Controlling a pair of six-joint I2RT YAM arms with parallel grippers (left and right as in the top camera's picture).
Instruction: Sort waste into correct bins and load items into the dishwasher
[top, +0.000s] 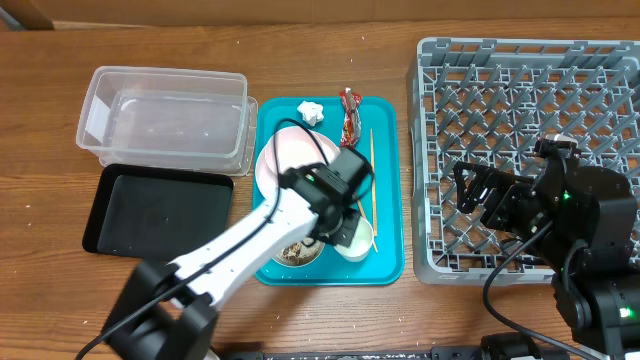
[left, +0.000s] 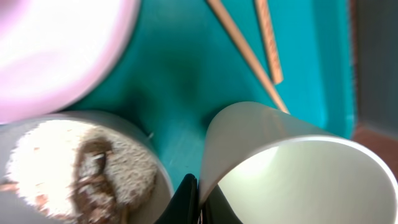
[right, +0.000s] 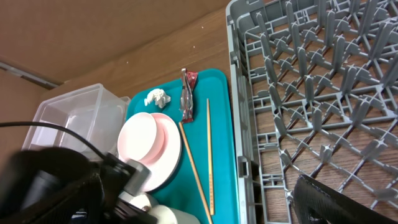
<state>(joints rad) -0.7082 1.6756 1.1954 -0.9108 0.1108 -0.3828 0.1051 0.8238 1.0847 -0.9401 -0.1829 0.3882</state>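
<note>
My right gripper needs to load the rack next, so it needs to grab the cup (top: 357, 243) (right: 174, 215) across its outer sides, clear of where my left gripper holds the cup's rim.
My left gripper (top: 345, 228) is low over the teal tray (top: 388, 150), shut on the rim of the small white cup (left: 298, 168), with one finger inside and one outside (left: 199, 190). Beside the cup stands the white bowl (top: 297, 254) holding rice-like scraps with a brown lump (left: 87, 168). The pink plate (top: 290, 155) lies behind it with what looks like the pink bowl (right: 140, 138) on it. The tissue ball (top: 311, 112), the red wrapper (top: 349, 115) and two chopsticks (top: 372, 190) lie on the tray. My right gripper (top: 480, 195) is open and empty above the grey dish rack (top: 530, 100).
The clear tub (top: 165, 120) stands at the back left, with the black tray (top: 160, 210) in front of it, both left of the teal tray. The rack fills the right side. Bare wooden table (top: 330, 55) lies behind the tray.
</note>
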